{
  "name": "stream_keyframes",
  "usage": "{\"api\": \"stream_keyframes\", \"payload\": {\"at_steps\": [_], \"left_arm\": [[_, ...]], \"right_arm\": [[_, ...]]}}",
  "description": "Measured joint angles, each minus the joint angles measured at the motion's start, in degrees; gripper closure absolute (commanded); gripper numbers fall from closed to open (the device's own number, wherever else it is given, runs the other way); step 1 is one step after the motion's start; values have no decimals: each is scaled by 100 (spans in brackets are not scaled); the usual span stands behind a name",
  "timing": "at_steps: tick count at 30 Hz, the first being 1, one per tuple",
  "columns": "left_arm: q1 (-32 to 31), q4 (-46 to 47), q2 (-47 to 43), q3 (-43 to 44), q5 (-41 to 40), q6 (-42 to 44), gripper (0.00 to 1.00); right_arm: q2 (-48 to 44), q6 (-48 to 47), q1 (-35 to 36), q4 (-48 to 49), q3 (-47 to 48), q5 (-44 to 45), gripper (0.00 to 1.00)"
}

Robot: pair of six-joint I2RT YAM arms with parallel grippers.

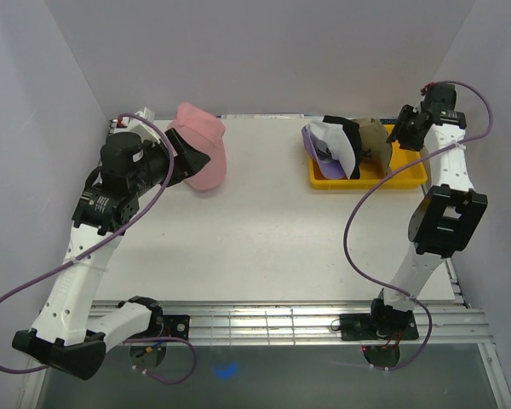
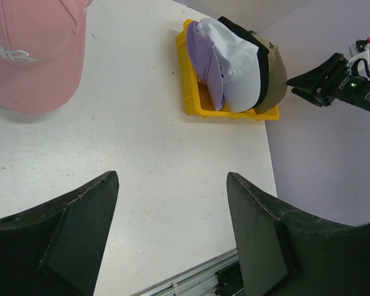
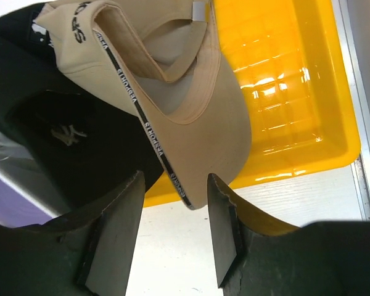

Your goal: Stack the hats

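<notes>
My right gripper's fingers are above the tan hat's brim tip at the tray's rim (image 1: 380, 183), so it is too early to close; the gripper lowers next.
A pink hat (image 1: 203, 152) (image 2: 31, 55) lies on the white table at the back left. My left gripper (image 1: 190, 158) (image 2: 172, 203) hovers beside it, open and empty. At the back right, a yellow tray (image 1: 409, 175) (image 2: 191, 92) (image 3: 296, 92) holds a purple hat (image 1: 313, 141) (image 2: 203, 58), a white hat (image 1: 336, 141) (image 2: 237, 68), a black hat (image 1: 352, 136) (image 3: 68, 142) and a tan hat (image 1: 373, 141) (image 3: 216, 123), standing on edge side by side. My right gripper (image 1: 398, 128) (image 3: 176, 185) is at the tan hat. Its jaws stand open with the brim tip between them.
Purple-grey walls close in the table on the left, back and right. The tray sits in the back right corner against the wall. A metal rail (image 1: 281, 319) runs along the near table edge between the arm bases.
</notes>
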Motion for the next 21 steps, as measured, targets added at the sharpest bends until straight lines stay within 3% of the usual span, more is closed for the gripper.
{"api": "stream_keyframes", "payload": {"at_steps": [11,18,21], "left_arm": [[0,-26,0,0,-4,0,19],[0,-28,0,0,-7,2,19],[0,-28,0,0,-4,2,19]], "right_arm": [[573,-79,199,-11,181,116,48],[664,-129,289,-17,181,282,59],[664,-149,289,-22,181,337,69]]}}
